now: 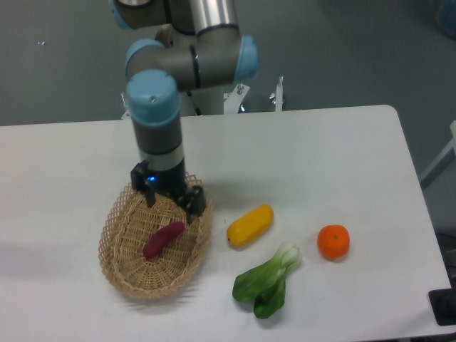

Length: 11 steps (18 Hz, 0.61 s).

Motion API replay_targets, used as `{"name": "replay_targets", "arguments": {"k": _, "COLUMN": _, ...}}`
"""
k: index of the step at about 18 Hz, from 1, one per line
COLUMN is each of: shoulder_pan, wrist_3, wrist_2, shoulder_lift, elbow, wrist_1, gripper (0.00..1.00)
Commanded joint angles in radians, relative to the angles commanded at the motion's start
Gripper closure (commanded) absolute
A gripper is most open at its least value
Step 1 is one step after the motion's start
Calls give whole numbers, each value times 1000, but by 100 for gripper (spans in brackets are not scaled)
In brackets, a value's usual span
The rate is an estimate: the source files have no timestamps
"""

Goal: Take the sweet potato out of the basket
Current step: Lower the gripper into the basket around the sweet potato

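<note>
My gripper is to grab the sweet potato by its middle (164,240) next. Then it can lift the sweet potato out of the wicker basket.
A magenta-purple sweet potato (164,239) lies slanted in the middle of the oval tan wicker basket (117,267) at the table's front left. My gripper (172,204) hangs over the basket's far end, just above and behind the sweet potato, apart from it. Its two dark fingers (195,202) stand spread, open, with nothing between them.
A yellow-orange oblong vegetable (250,224) lies right of the basket. A green bok choy (268,281) lies at the front, and a round orange (333,241) sits further right. The arm's column rises behind the basket.
</note>
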Motion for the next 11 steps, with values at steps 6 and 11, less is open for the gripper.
{"name": "replay_targets", "arguments": {"k": 6, "shoulder_pan": -12, "wrist_3": 28, "wrist_2": 2, "shoulder_lift": -83, "elbow": 0, "wrist_1": 48, "gripper": 0}}
{"name": "replay_targets", "arguments": {"k": 11, "shoulder_pan": -18, "wrist_3": 28, "wrist_2": 9, "shoulder_lift": -118, "elbow": 2, "wrist_1": 51, "gripper": 0}}
